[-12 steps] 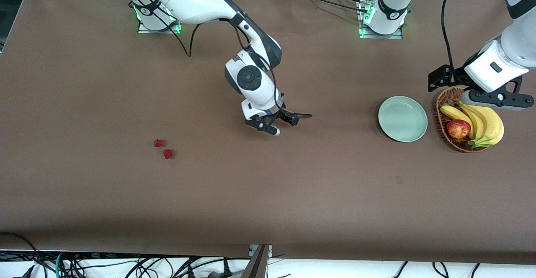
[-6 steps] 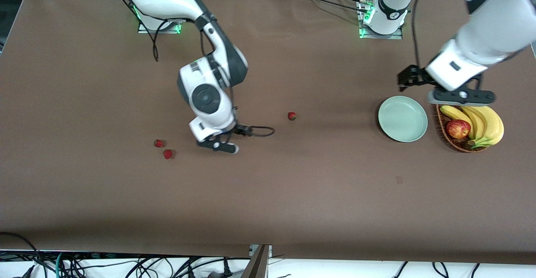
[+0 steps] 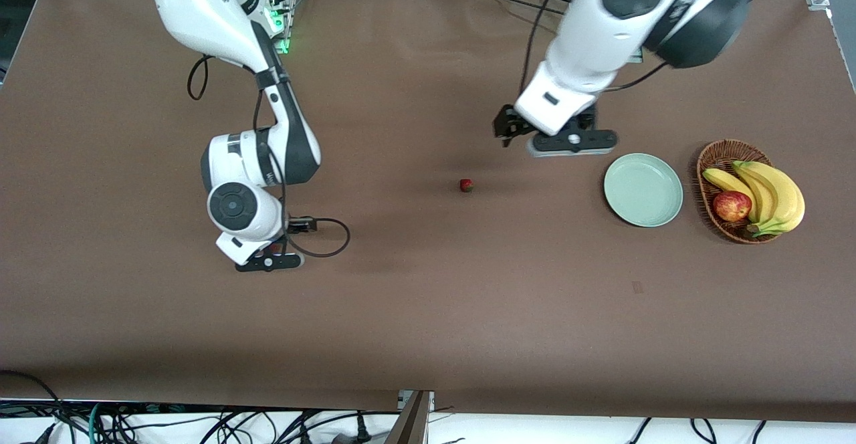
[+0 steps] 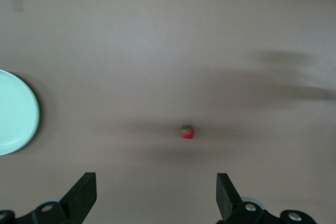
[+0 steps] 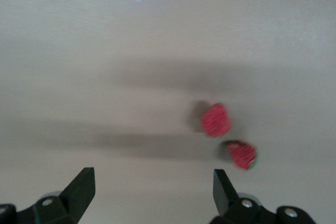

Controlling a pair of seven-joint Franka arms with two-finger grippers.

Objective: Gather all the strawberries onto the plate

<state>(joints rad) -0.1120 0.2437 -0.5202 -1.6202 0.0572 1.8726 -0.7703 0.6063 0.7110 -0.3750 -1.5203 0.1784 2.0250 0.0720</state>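
Note:
My left gripper should collect the strawberry into the pale mint-green plate [image 3: 643, 190], so next it should grab the strawberry by its red body [image 3: 465, 187].
One strawberry [image 3: 466, 185] lies in the middle of the table; it also shows in the left wrist view [image 4: 187, 131]. My left gripper [image 3: 572, 142] is open and empty in the air between that strawberry and the pale mint-green plate [image 3: 643, 190], whose rim shows in the left wrist view [image 4: 16, 113]. My right gripper [image 3: 267, 263] is open and empty over the right arm's end of the table. Two more strawberries [image 5: 216, 119] [image 5: 241, 154] lie side by side on the table just ahead of it; in the front view the right arm hides them.
A brown wicker basket [image 3: 715, 156] with bananas [image 3: 776, 193] and a red-yellow apple [image 3: 731, 206] stands beside the plate, toward the left arm's end. A black cable loop [image 3: 328, 237] hangs by the right wrist.
My right arm swung from the table's middle to over the two strawberries, uncovering the middle strawberry. My left arm moved from over the basket, past the plate, toward the middle strawberry.

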